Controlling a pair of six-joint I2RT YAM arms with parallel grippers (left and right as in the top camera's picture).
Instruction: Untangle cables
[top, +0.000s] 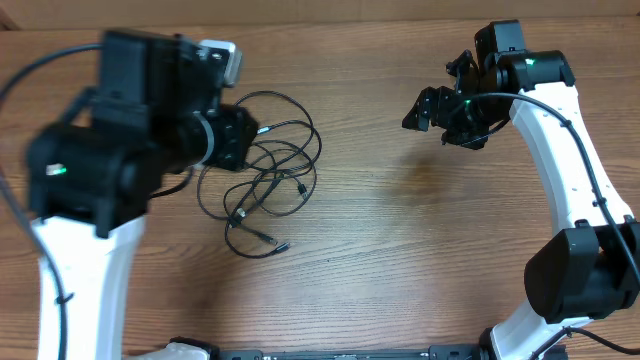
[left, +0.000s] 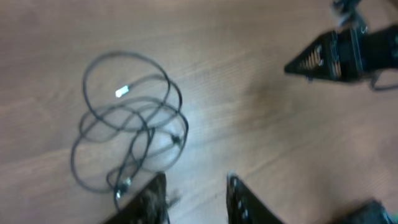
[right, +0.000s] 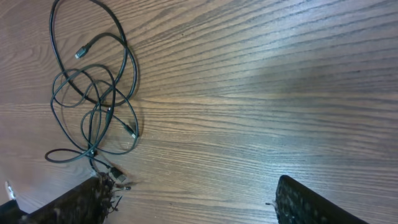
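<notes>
My left gripper grabs one black cord's loop next, by a bend of its loop (top: 300, 106) (left: 155, 65) away from the plug ends, so both ends slip free.
The cables (top: 268, 170) are thin black cords lying in a loose tangle of overlapping loops on the wooden table, left of centre, with small silvery plug ends. They also show in the left wrist view (left: 127, 121) and the right wrist view (right: 93, 93). My left gripper (left: 196, 196) is open and empty, held high above the tangle. Its body hides part of the tangle in the overhead view. My right gripper (top: 428, 108) is open and empty, well to the right of the cables; its fingers (right: 193, 199) frame bare table.
The wooden table (top: 400, 240) carries nothing else. The right arm's white links (top: 570, 150) stand at the right edge. The left arm's bulky black and white body (top: 110, 160) hangs over the left side.
</notes>
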